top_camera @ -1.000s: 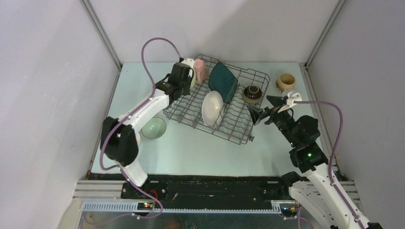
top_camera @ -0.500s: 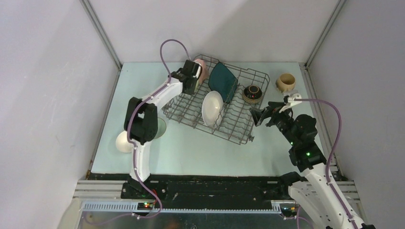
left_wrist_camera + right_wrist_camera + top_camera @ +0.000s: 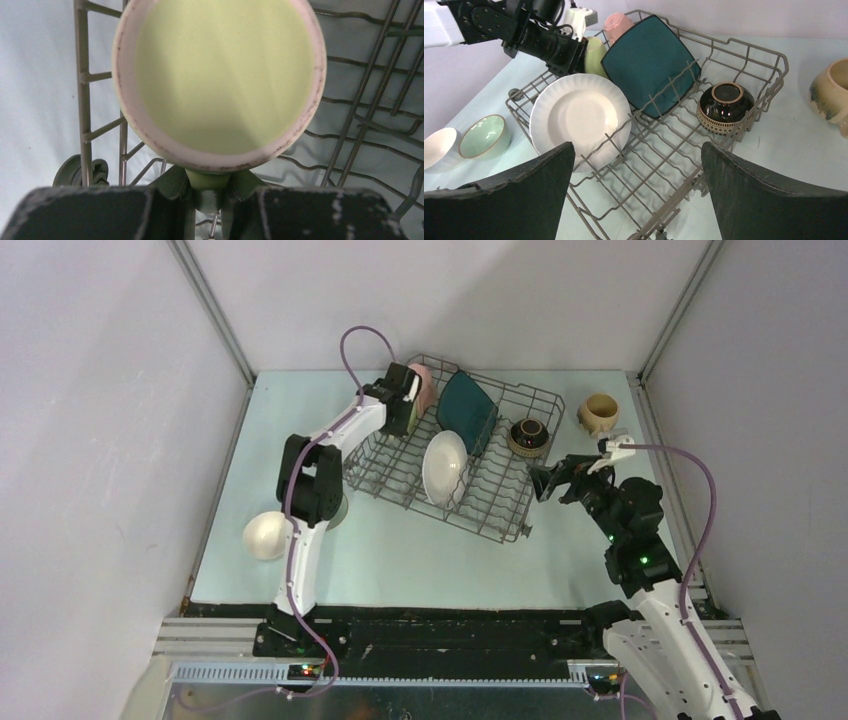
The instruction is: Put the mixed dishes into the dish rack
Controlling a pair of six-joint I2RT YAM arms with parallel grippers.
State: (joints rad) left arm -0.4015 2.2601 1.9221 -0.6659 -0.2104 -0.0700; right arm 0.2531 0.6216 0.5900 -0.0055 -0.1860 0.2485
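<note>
My left gripper is ready to open now: wires are under the light-green mug, and the mug would settle in the rack beside the pink mug.
My left gripper is shut on the handle of the light-green mug, which hangs over the back-left corner of the dish rack, its base facing the wrist camera. The pink mug stands right beside it in the rack. Also in the rack are the dark teal square plate, the white round plate on edge, and the dark brown bowl. My right gripper hangs open, holding nothing, above the rack's right end. The tan mug sits on the table right of the rack.
A white bowl and a pale green bowl sit on the table left of the rack; in the top view my left arm covers most of the green one. White enclosure walls stand close on three sides.
My left arm has swung its elbow in toward the rack and carried the light-green mug a little right, up against the pink mug. The white bowl has come into view. The right gripper has barely shifted.
</note>
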